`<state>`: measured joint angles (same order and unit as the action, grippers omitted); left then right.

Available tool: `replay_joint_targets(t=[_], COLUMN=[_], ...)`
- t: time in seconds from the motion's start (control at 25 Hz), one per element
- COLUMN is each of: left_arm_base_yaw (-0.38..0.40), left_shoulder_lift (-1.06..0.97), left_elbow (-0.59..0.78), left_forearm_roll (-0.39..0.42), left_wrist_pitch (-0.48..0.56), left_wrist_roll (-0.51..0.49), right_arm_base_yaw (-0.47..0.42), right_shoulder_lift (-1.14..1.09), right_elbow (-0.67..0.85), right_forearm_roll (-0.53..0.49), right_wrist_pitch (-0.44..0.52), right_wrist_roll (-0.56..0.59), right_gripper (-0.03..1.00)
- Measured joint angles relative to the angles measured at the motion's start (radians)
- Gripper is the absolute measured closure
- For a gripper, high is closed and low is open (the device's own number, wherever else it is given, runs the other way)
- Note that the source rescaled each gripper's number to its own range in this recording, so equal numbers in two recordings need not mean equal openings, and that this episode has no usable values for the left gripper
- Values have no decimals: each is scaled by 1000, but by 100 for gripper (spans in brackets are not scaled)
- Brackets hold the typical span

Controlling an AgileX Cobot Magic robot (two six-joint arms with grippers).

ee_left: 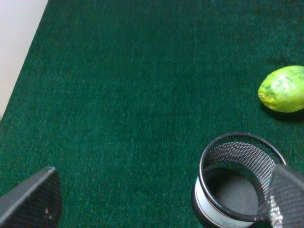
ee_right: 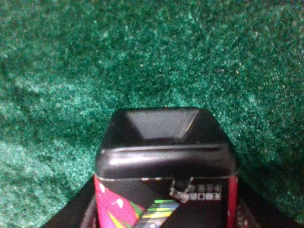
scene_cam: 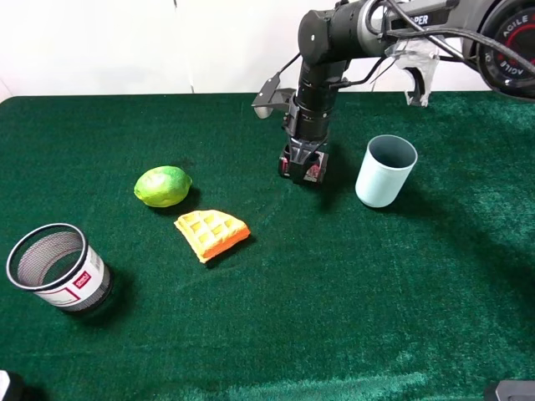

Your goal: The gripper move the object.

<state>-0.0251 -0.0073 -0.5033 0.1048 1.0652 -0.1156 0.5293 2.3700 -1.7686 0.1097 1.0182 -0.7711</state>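
The box is ready for my right gripper to release now: the black box's lower edge [scene_cam: 313,180] meets the green cloth, so the box would rest there.
The object is a small black box [scene_cam: 310,172] with pink and white graphics, at the middle back of the green cloth. My right gripper [scene_cam: 303,161] points straight down and is shut on it. The box is at or just above the cloth; I cannot tell which. In the right wrist view the box [ee_right: 166,156] fills the lower middle, with a dark finger [ee_right: 76,211] on either side. My left gripper [ee_left: 159,204] is open and empty, high over the cloth at the front left, near the mesh cup.
A green lime [scene_cam: 163,185] and an orange waffle piece [scene_cam: 211,234] lie left of the box. A light blue cup [scene_cam: 385,170] stands close on its right. A black mesh cup [scene_cam: 57,266] stands at the front left and also shows in the left wrist view [ee_left: 237,180].
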Motion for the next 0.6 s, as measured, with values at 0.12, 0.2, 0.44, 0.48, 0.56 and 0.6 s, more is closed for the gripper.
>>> replay_joint_targets(t=[0.12,0.2,0.44,0.48,0.56,0.6], left_arm_base_yaw=[0,0,0,0,0,0], left_shoulder_lift=[0,0,0,0,0,0], left_elbow=[0,0,0,0,0,0], left_forearm_roll=[0,0,0,0,0,0], left_wrist_pitch=[0,0,0,0,0,0], left_wrist_roll=[0,0,1,1,1,1], right_arm_base_yaw=[0,0,0,0,0,0], right_shoulder_lift=[0,0,0,1,0,0], right_elbow=[0,0,0,0,0,0], right_forearm_roll=[0,0,0,0,1,1], right_wrist_pitch=[0,0,1,1,6,10], right_wrist_roll=[0,0,0,0,2,3], right_gripper=[97,97,96,90,74,68])
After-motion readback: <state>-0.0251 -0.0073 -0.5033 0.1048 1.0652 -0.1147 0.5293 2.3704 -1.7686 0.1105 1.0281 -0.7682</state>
